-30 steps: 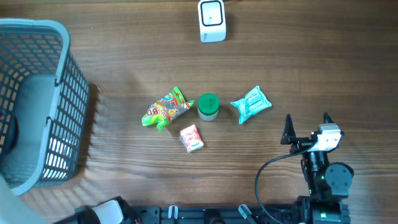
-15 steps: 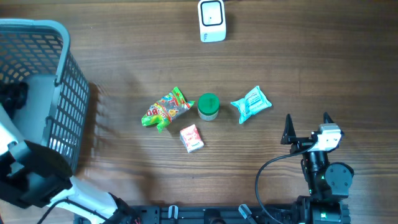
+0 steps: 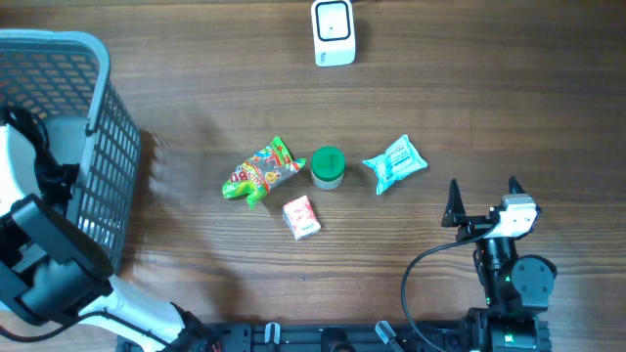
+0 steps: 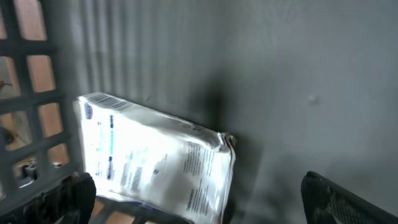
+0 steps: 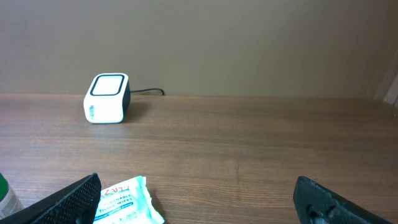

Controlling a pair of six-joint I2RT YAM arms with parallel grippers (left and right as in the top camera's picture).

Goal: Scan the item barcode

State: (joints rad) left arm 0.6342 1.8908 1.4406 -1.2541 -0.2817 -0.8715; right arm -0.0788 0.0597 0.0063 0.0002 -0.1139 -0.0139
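Observation:
The barcode needs to be scanned. My left gripper will next grab the white printed packet (image 4: 155, 158) by the packet's edge away from its barcode strip (image 4: 208, 185).
The white barcode scanner (image 3: 334, 31) stands at the table's far edge and also shows in the right wrist view as the scanner (image 5: 107, 98). Inside the grey basket (image 3: 108, 147) lies a white printed packet (image 4: 155, 158) with a barcode strip on its upper left corner. My left gripper (image 4: 205, 208) is down in the basket, open, its fingers either side of the packet's lower edge and not closed on it. My right gripper (image 3: 482, 200) rests open over bare table at the right, just short of a teal wipes pack (image 5: 127, 200).
Mid-table lie a colourful snack bag (image 3: 259, 171), a green-lidded jar (image 3: 328, 167), the teal wipes pack (image 3: 394, 163) and a small red-and-white box (image 3: 301, 217). The basket's lattice wall (image 4: 31, 106) is close on the left gripper's left side.
My left arm has swung up from the bottom left corner and reached down into the basket. The right arm and the items on the table have not moved.

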